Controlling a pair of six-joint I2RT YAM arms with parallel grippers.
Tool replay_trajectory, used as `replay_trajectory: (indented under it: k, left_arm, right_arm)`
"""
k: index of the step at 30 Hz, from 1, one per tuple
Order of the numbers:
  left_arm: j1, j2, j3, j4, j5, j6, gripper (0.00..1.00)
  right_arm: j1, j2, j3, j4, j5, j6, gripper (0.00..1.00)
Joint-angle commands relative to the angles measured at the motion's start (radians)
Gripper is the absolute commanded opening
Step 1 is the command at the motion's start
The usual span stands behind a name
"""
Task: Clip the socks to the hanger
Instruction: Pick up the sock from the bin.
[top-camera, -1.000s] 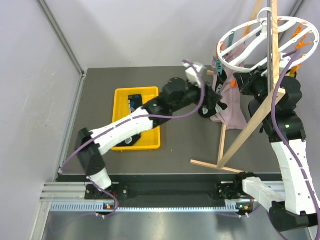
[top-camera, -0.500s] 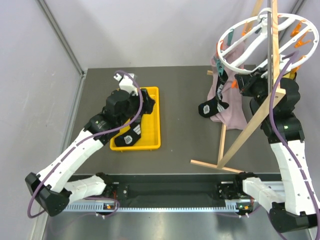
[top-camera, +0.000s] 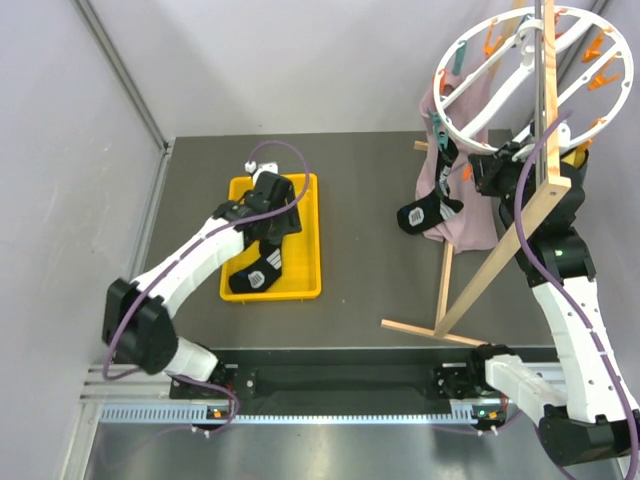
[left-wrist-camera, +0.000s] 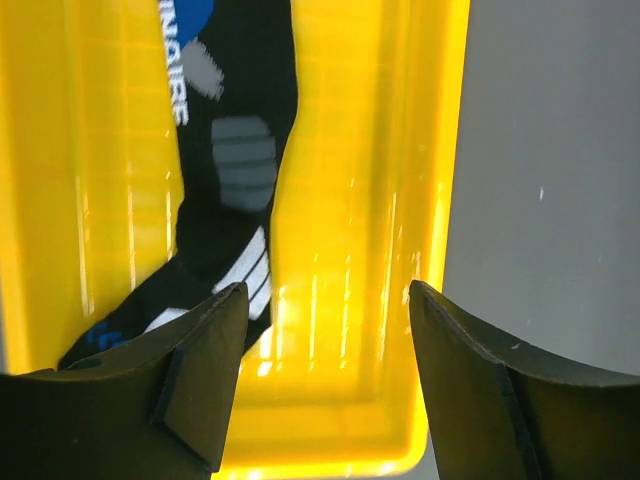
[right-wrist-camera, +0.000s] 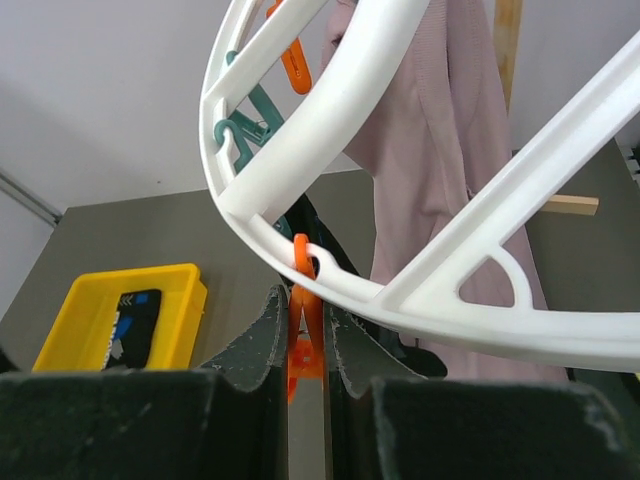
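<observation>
The left gripper grabs the black sock across its leg by the white lettering (right-wrist-camera: 131, 334) next, leaving its cuff free to clip to the hanger (right-wrist-camera: 330, 110).
One black sock with grey and white patches (top-camera: 257, 273) (left-wrist-camera: 236, 170) lies in the yellow tray (top-camera: 300, 285) (left-wrist-camera: 350, 200). My left gripper (top-camera: 278, 222) (left-wrist-camera: 325, 290) hovers open over the middle of the tray, the sock below it to the left and nothing between the jaws. The other sock (top-camera: 424, 212) hangs from the rim of the white ring hanger (top-camera: 530, 85) (right-wrist-camera: 330, 110), next to a pink cloth (top-camera: 465, 215) (right-wrist-camera: 440, 150). My right gripper (top-camera: 478, 172) (right-wrist-camera: 306, 305) is shut on an orange clip (right-wrist-camera: 305, 320) under the hanger's rim.
The hanger's light wooden frame (top-camera: 500, 260) stands at the right, its foot bars (top-camera: 430, 332) lying on the grey table. Teal clips (right-wrist-camera: 250, 125) and further orange clips (top-camera: 600, 72) hang round the ring. Grey walls close in the left and back.
My left arm has swung away from the hanging sock, leftwards, and now sits over the yellow tray. The sock stays hanging. My right gripper has kept its hold on the clip.
</observation>
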Motion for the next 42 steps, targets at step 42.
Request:
replay_trajectory:
  k: [42]
  left_arm:
    - [0.270, 0.847, 0.507, -0.044, -0.027, -0.232, 0.53]
  right_arm:
    - [0.017, 0.010, -0.068, -0.040, -0.044, -0.036, 0.00]
